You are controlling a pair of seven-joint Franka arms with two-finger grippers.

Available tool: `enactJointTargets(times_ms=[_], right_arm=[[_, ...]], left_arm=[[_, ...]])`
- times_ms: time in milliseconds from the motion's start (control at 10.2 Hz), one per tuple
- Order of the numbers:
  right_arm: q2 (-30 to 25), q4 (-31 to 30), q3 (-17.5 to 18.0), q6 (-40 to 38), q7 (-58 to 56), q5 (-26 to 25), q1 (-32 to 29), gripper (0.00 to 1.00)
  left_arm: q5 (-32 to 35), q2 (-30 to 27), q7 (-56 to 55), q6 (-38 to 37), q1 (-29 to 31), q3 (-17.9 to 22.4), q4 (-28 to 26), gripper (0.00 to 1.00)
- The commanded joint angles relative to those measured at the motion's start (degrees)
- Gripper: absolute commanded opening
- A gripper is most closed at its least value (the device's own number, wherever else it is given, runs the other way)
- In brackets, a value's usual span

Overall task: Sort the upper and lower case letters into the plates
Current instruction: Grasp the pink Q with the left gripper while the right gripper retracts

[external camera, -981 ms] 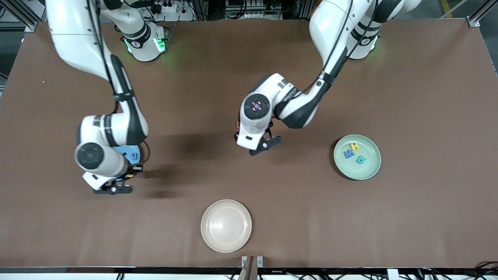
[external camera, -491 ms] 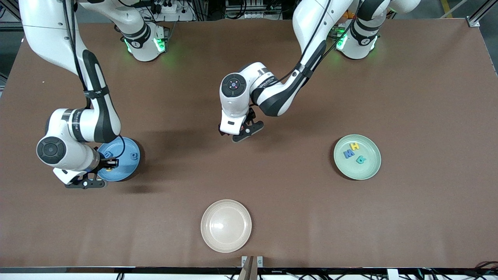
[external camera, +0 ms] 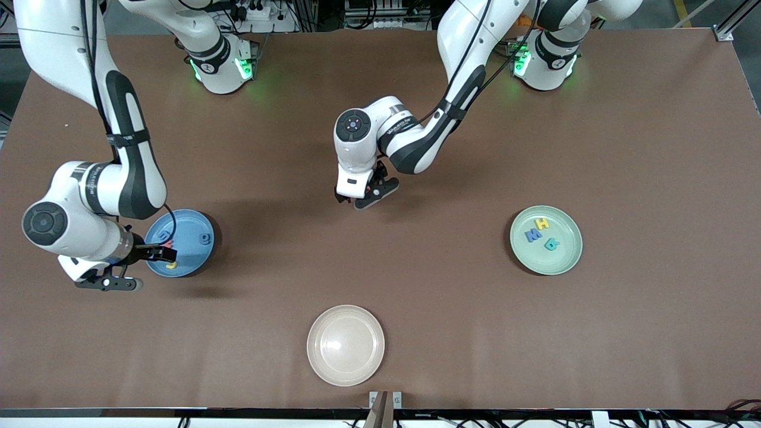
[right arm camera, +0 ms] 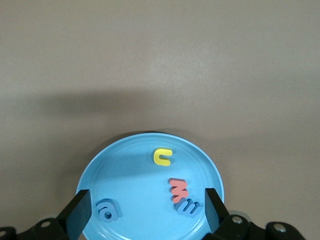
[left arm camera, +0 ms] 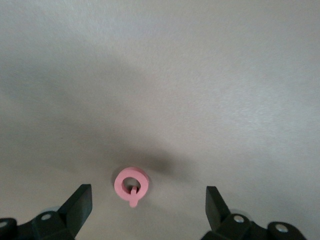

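Note:
My left gripper lowers its fingers next before closing on the pink Q (left arm camera: 132, 192), since they hang above the Q and closing now would miss it.
A sky blue plate (external camera: 189, 227) (right arm camera: 135, 182) lies toward the right arm's end of the table. It holds a yellow letter (right arm camera: 162, 156), a red letter (right arm camera: 177, 189) overlapping a blue one (right arm camera: 189, 208), and a blue "a" (right arm camera: 108, 210). My right gripper (external camera: 107, 283) (right arm camera: 146, 212) hangs open above the plate's edge and holds nothing. The mint green plate (external camera: 563, 260) holds a yellow H (external camera: 541, 224), a blue M (external camera: 533, 235) and a teal letter (external camera: 552, 243). My left gripper (external camera: 364, 200) (left arm camera: 148, 207) is open over mid-table, with a pink Q (left arm camera: 131, 184) on the cloth between its fingers.
A cream-white plate (external camera: 345, 345) with nothing in it sits near the table edge closest to the front camera. Brown cloth covers the whole table. The two arm bases stand along the edge farthest from the front camera.
My right gripper opened and swung toward its own end of the table, uncovering the blue plate. My left gripper shifted toward the robots' bases and slightly toward the right arm's end.

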Motion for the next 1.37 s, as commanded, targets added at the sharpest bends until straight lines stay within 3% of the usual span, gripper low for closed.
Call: enactJointTargets(times_ms=[0, 294, 491, 589, 785, 883, 1178, 1276], right_arm=[[-3.1, -0.8, 1.2, -1.0, -3.3, 1.3, -2.3, 1.00], [-10.3, -6.2, 1.9, -2.5, -8.1, 1.2, -4.4, 1.00], [-17.0, -11.9, 8.5, -3.4, -10.3, 1.1, -11.8, 1.00], [-18.9, -11.9, 11.4, -6.4, -10.1, 0.8, -14.7, 1.00], [-21.6, -11.5, 11.9, -8.8, -9.3, 0.4, -14.7, 1.00], [-22.2, -10.1, 11.9, -10.5, -8.9, 0.2, -14.6, 1.00], [-22.4, -1.1, 11.8, -21.2, -8.5, -1.5, -14.6, 1.00], [-22.7, 0.9, 11.8, -23.6, -8.5, -2.1, -14.6, 1.00]], left_arm=[[2.1, -2.3, -2.6, 4.8, -0.6, 0.6, -6.9, 1.00], [2.1, -2.0, -2.7, 6.9, -0.6, 0.6, -7.7, 1.00], [2.1, -2.0, -3.2, 6.9, -0.6, 0.5, -7.7, 0.96], [2.1, -1.8, -3.2, 6.9, -0.6, 0.5, -7.7, 0.85], [2.1, -1.7, -3.2, 6.9, -0.7, 0.5, -7.6, 0.72], [2.1, -1.7, -3.2, 6.9, -0.7, 0.5, -7.6, 0.70], [2.0, -1.6, -3.6, 6.9, -0.9, 0.2, -7.4, 0.65], [2.1, -1.5, -4.1, 6.9, -1.1, 0.2, -7.3, 0.58]])
